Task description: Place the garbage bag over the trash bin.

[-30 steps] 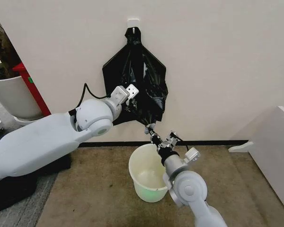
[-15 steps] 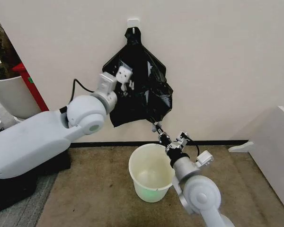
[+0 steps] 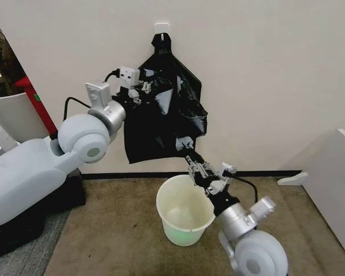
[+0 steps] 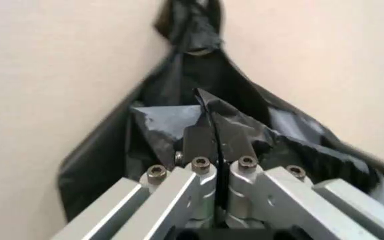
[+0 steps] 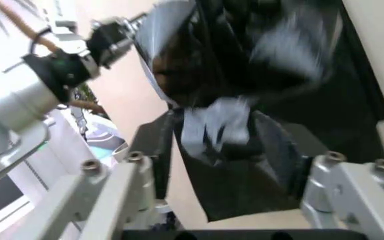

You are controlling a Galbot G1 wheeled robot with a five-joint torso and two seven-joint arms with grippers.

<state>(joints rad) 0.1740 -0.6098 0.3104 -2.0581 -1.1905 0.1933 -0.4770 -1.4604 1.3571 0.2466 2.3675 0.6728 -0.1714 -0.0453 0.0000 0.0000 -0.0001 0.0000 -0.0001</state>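
Note:
Next, my right gripper pinches the garbage bag [image 3: 164, 115] by its crumpled lower edge [image 3: 185, 143], because that fold sticks out while the plastic sheet above hangs slack.
The black garbage bag [image 3: 164, 115] hangs from my left gripper, in front of another black bag that hangs by its top from a wall hook [image 3: 161, 26]. My left gripper [image 3: 139, 89] is shut on a fold of the bag's upper left edge and holds it out to the left. The left wrist view shows that fold pinched in the gripper [image 4: 213, 140]. My right gripper [image 3: 192, 161] sits at the bag's lower corner, just above the rim of the trash bin [image 3: 184, 215]. In the right wrist view its fingers [image 5: 155, 150] stand wide apart with the bag [image 5: 245, 90] hanging between them. The cream bin stands upright on the floor, empty.
A large white plant pot [image 3: 11, 118] and a red stand [image 3: 39, 106] are at the far left by the wall. A white piece of furniture [image 3: 333, 178] stands at the right. Brown carpet [image 3: 121, 236] surrounds the bin.
My left gripper has risen and swung to the left with the bag's edge, pulling the bag wider. My right arm has shifted right, and its gripper stays at the bag's lower corner.

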